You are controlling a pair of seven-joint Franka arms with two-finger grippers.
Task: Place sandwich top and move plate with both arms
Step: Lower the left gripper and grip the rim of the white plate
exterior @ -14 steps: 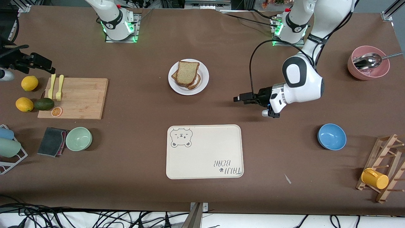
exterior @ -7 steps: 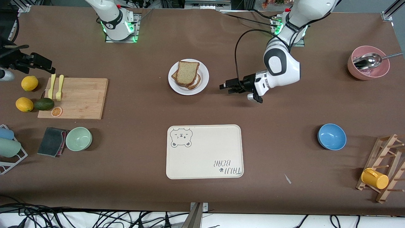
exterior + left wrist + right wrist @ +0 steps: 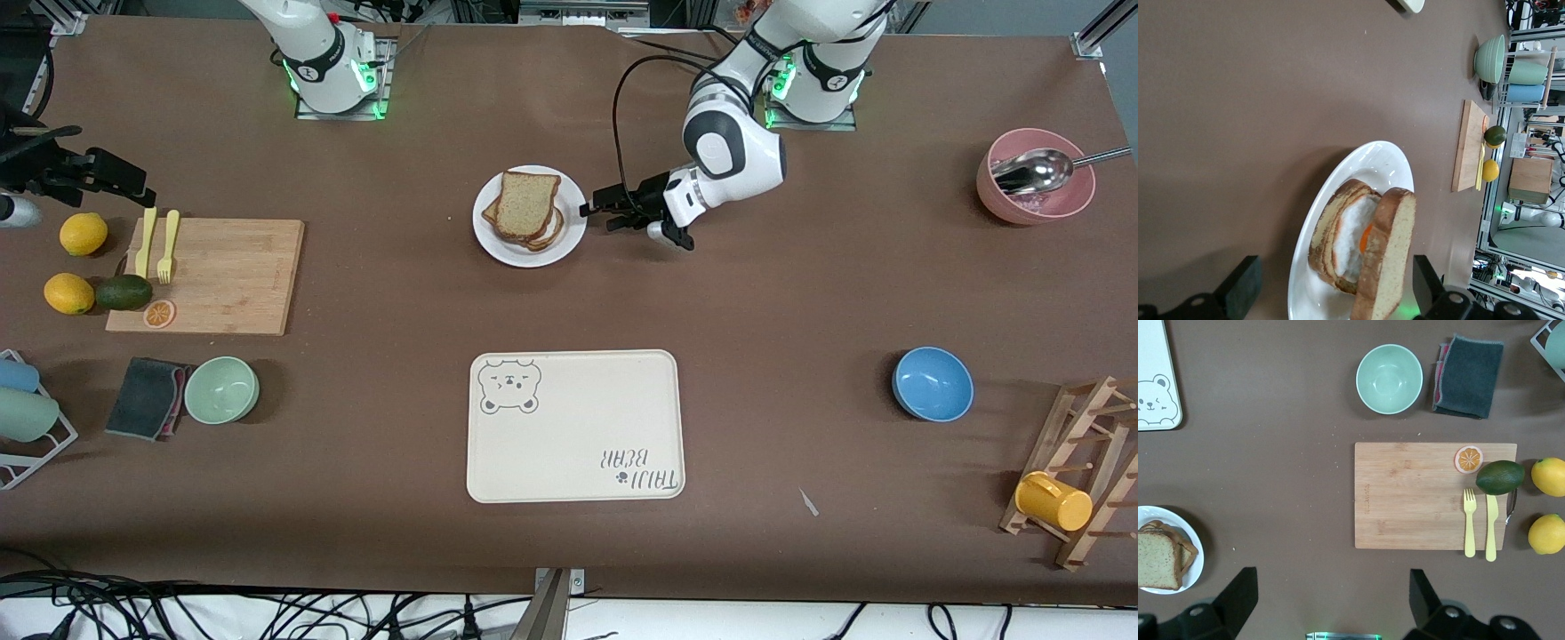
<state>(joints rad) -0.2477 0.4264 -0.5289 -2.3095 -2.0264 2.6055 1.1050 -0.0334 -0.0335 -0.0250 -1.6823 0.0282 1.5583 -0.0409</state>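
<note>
Next, my left gripper grips the white plate by its rim (image 3: pixel 582 218) so the stacked sandwich (image 3: pixel 527 209) stays free on top during the move.
The white plate (image 3: pixel 572 233) sits mid-table toward the robots' bases. On it is a stack of bread with a fried egg (image 3: pixel 1355 233), and the tan sandwich top (image 3: pixel 524 204) lies on the stack. My left gripper (image 3: pixel 594 214) is low beside the plate, at the rim on the left arm's end, pointing at it. In the left wrist view the left gripper (image 3: pixel 1331 290) is open and empty, its fingers (image 3: pixel 1238 288) wide on either side of the plate (image 3: pixel 1368 163) and top slice (image 3: pixel 1395 260). My right gripper (image 3: pixel 1330 597) is open and empty, high over the table, and waits.
A cream bear tray (image 3: pixel 574 427) lies nearer the front camera than the plate. A cutting board (image 3: pixel 209 276) with a fork, a knife, lemons and an avocado, a green bowl (image 3: pixel 221 389) and a cloth are at the right arm's end. A blue bowl (image 3: pixel 932 383), pink bowl (image 3: pixel 1034 187) and cup rack (image 3: pixel 1080 480) are at the left arm's end.
My left arm has swung from over bare table toward the plate, and its gripper is now at the plate's rim. The plate, the sandwich and the right arm have not moved.
</note>
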